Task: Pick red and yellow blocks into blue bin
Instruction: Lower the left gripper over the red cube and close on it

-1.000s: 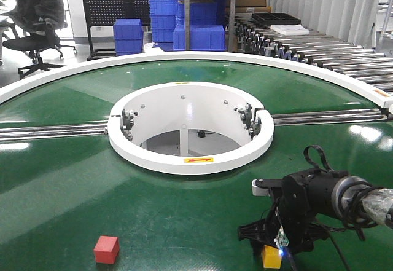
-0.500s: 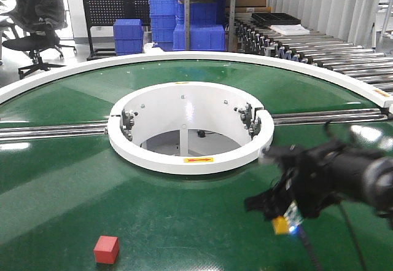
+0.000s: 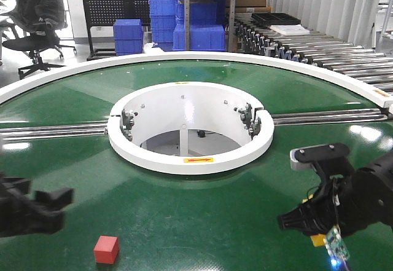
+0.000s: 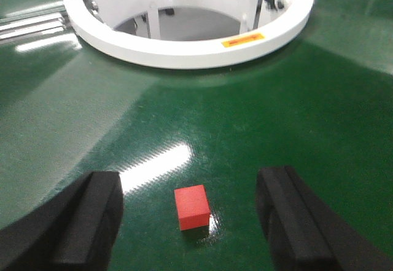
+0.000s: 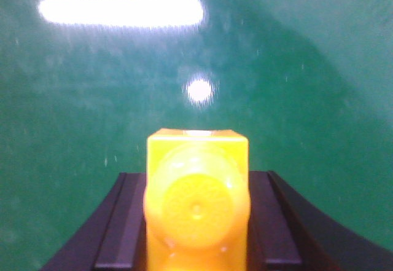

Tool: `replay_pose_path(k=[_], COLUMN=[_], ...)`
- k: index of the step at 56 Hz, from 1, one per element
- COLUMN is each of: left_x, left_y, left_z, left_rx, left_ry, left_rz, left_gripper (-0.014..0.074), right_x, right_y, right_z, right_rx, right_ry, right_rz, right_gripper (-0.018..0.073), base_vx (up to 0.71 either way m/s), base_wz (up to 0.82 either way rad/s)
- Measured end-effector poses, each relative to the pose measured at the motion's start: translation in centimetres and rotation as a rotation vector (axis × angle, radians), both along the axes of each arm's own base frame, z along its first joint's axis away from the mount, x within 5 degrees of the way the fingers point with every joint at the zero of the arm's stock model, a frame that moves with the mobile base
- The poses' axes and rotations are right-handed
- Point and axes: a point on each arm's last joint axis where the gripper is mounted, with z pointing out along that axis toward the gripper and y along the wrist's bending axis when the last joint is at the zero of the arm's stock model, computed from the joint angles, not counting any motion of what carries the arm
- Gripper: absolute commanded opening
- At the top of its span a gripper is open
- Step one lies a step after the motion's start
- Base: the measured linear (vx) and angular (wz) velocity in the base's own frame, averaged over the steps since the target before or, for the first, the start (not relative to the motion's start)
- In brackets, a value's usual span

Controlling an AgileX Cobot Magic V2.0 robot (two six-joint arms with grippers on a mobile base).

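Observation:
I need to pick the red cube for the blue bin, so I should grab it by its body with my left gripper next.
The red cube lies on the green belt near the front edge. In the left wrist view the red cube shows between the two wide-apart fingers of my left gripper, untouched. My left gripper hovers open, to the left of the cube and above it. My right gripper hangs over the belt at the front right, shut on the yellow brick. The yellow brick fills the gap between the black pads of my right gripper, stud side facing the camera. The blue bins are beyond the far rim.
A white ring hub rises in the middle of the green turntable. Metal rails run out from it on both sides. Ribbed blue crates, a roller conveyor and an office chair stand beyond the far rim.
My right gripper lifted the yellow brick off the belt and carried it to the right. My left gripper came into view at the left, near the red cube.

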Motion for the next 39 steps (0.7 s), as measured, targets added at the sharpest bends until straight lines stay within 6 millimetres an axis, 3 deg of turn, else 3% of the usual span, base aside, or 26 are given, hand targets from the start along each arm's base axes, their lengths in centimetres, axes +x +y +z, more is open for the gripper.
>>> replay_pose_path(k=[1, 2, 8, 20, 30, 39], left_x=[0.6, 5.8, 8.6, 12.2, 13.4, 13.9], left_y=[-0.2, -1.8, -2.6, -3.8, -4.2, -4.4], left_z=[-0.2, -1.2, -2.4, -7.0, -10.0, -11.5], left_rx=[0.007, 0.052, 0.078, 0.137, 0.143, 0.143], left_ry=[0.011, 0.113, 0.205, 0.42, 0.52, 0.558], left_rz=[-0.003, -0.017, -0.023, -0.034, -0.018, -0.009], left_gripper=[0.0575, 0.0575, 0.0575, 0.0575, 0.0575, 0.0575], right_x=[-0.1, -0.1, -0.2, -0.2, -0.2, -0.2], right_y=[0.0, 0.0, 0.0, 0.0, 0.0, 0.0], right_z=[0.0, -0.2, -0.2, -0.2, -0.2, -0.2], right_rx=[0.0, -0.001, -0.001, 0.0, 0.0, 0.0], right_ry=[0.001, 0.007, 0.007, 0.007, 0.007, 0.007], right_rz=[0.0, -0.002, -0.002, -0.003, -0.002, -0.002], right_gripper=[-0.0011, -0.0011, -0.0011, -0.0011, -0.0011, -0.0011], base_vx=[0.0, 0.0, 0.0, 0.0, 0.0, 0.0], base_wz=[0.0, 0.0, 0.0, 0.0, 0.0, 0.0])
